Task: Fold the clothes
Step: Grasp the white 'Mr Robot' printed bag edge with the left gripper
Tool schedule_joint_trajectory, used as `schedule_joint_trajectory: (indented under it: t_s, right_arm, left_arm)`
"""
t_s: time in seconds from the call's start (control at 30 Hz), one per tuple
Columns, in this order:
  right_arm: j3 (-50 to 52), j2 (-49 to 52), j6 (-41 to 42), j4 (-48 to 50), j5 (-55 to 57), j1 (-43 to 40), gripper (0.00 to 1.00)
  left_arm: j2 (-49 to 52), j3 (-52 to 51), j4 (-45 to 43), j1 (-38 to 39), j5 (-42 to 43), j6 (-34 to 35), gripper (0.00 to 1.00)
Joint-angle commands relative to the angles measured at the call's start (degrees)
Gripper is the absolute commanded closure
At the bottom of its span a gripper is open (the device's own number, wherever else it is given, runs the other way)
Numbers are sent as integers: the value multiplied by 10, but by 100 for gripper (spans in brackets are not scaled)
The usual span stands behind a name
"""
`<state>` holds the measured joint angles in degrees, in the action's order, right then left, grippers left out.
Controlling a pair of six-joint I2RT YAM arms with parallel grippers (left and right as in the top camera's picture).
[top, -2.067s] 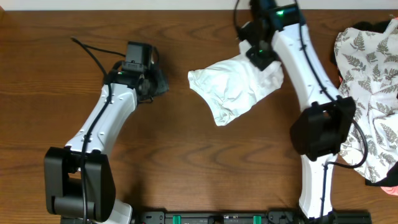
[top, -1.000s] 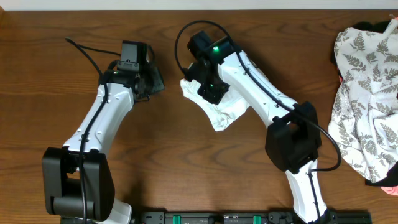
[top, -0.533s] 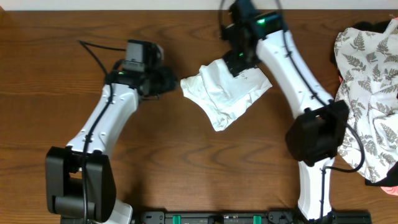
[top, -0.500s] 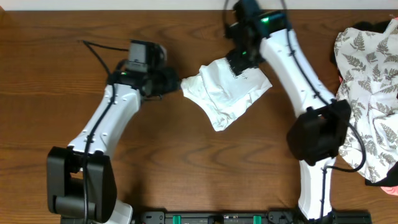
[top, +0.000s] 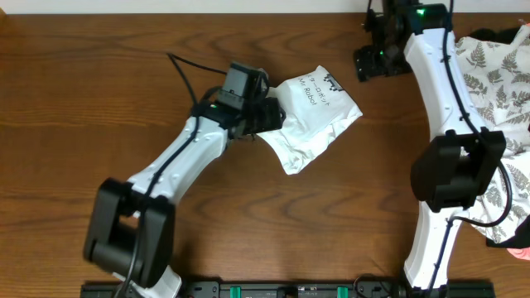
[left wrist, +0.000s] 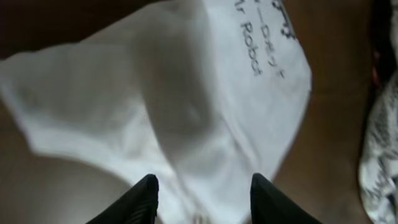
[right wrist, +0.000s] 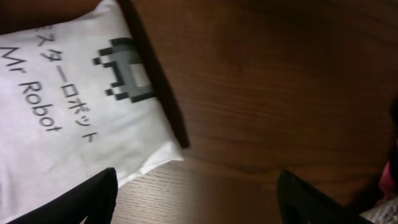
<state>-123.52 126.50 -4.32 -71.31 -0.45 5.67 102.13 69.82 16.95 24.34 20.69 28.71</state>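
Observation:
I need to grab the white T-shirt (top: 308,124) next with my left gripper, at the end away from the pixel print, because that gripper is already at that end while my right gripper is still clear of the cloth.
The clothes, a white T-shirt (top: 308,124), lie in a folded bundle at the table's middle back, with the black "Mr Robot" print (top: 317,89) facing up. My left gripper (top: 270,116) is at the bundle's left edge. In the left wrist view its jaws (left wrist: 202,198) stand open just above the white cloth (left wrist: 186,106), which runs beneath and between them. My right gripper (top: 374,61) hangs open off the shirt's upper right corner. In the right wrist view it (right wrist: 196,200) is over bare wood, with the printed shirt (right wrist: 68,118) to its left.
A white cloth with grey fern print (top: 490,124) is heaped at the right edge, also seen in the left wrist view (left wrist: 380,155). Something black (top: 497,35) lies behind that heap and a pink bit (top: 520,252) at its front. The table is brown wood (top: 248,215).
The right gripper has let go of the shirt and swung up and right. The left arm has reached right to the shirt's left edge and opened. The print now faces up.

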Motion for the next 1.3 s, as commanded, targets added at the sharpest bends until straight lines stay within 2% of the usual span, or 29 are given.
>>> schedule_joint_trajectory:
  t_s: [0.0,0.07,0.4,0.57,0.6,0.63,0.7,0.73,0.93,1.0,1.17,1.27]
  right_arm:
    - [9,-9,10,-2,0,-9,21]
    - [10,-9,10,-1,0,-13,21]
    - [10,-9,10,0,0,-14,21]
    - [10,-9,10,-2,0,-14,21]
    - [10,-9,10,-3,0,-14,21]
    - [10,-9,10,-4,0,-14,23]
    - [10,-9,10,-8,-2,-14,30]
    - [10,-9,10,-12,-9,-13,39]
    - [10,-9,-25,-35,-103,-8,80]
    - [11,-8,-41,-39,-136,-4,84]
    - [33,-8,-69,-24,-151,15,86]
    - [57,-8,-75,-1,-151,25,99]
  left_arm:
    - [30,8,-31,3,-23,12,49]
    - [43,8,-51,3,-24,12,45]
    - [82,8,-107,3,-24,12,44]
    - [94,8,-109,3,-24,12,45]
    - [94,8,-108,3,-24,12,53]
    - [94,8,-108,3,-23,12,65]
    - [92,8,-108,3,-16,12,88]
    - [88,8,-107,3,-10,12,94]
    - [64,8,-96,3,-4,14,94]
    - [64,8,-95,3,-3,14,94]
    - [64,8,-82,4,0,21,94]
    - [64,9,-83,4,15,21,94]
